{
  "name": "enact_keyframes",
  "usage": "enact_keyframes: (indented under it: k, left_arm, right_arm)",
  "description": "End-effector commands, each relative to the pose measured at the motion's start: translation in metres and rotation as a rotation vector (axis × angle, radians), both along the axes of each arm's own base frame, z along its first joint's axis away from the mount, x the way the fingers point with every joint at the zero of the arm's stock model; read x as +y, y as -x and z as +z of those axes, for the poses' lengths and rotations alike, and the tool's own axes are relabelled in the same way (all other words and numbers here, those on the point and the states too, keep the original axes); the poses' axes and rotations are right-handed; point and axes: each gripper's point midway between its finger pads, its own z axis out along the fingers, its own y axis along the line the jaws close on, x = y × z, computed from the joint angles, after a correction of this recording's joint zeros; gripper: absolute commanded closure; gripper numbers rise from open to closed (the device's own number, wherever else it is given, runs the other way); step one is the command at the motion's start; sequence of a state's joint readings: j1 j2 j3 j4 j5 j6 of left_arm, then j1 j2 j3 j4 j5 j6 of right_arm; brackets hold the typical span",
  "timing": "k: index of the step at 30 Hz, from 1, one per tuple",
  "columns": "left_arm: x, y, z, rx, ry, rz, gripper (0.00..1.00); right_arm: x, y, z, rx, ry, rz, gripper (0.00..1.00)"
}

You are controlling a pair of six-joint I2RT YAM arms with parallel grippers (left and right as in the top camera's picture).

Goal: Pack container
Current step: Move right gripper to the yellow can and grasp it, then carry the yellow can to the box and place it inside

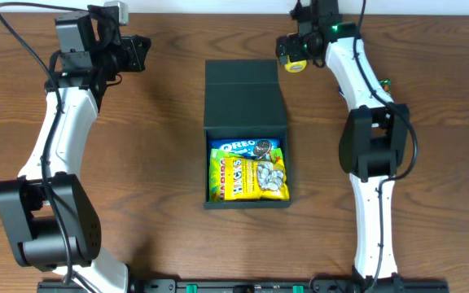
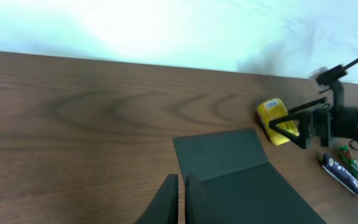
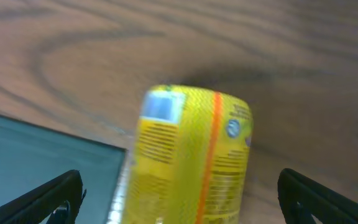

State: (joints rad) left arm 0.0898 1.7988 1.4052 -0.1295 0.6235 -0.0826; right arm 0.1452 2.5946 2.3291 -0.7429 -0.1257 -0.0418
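The yellow packet lies in the gap but beyond my right gripper's fingers in the right wrist view. It is too early to close, so the gripper moves toward the packet first.
The dark container [image 1: 246, 204] stands open mid-table, its flap lid [image 1: 243, 94] laid back. Inside lie an Oreo packet [image 1: 241, 146] and a yellow snack bag [image 1: 236, 179]. A yellow packet [image 1: 295, 65] lies on the table at the lid's far right corner. My right gripper [image 1: 291, 55] is open and straddles it; in the right wrist view the yellow packet [image 3: 191, 162] sits between the wide-apart fingertips [image 3: 55, 196], touching neither. My left gripper [image 1: 141, 53] hovers at the far left, shut and empty. Its closed fingers [image 2: 169, 199] point toward the lid [image 2: 229, 162].
Wrapped snack bars [image 2: 347, 174] lie on the table right of the right arm, also seen as a small green and red item [image 1: 387, 83]. The white wall edge runs along the back of the table.
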Motion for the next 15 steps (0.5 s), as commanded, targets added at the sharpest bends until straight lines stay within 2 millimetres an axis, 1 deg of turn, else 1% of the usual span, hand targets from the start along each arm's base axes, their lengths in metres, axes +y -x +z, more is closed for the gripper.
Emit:
enact_keyframes:
  k: [1, 7, 15]
  left_arm:
    - [0.001, -0.003, 0.017, -0.036, -0.002, 0.009, 0.93]
    - [0.005, -0.005, 0.016, -0.035, -0.014, 0.028, 0.93]
    - [0.008, -0.006, 0.015, -0.035, -0.027, 0.046, 0.93]
  right_arm:
    - [-0.004, -0.004, -0.006, -0.011, 0.073, -0.011, 0.02]
    - [-0.004, -0.001, -0.01, 0.002, 0.073, -0.009, 0.09]
    - [-0.001, 0.006, -0.021, 0.033, 0.072, 0.001, 0.11]
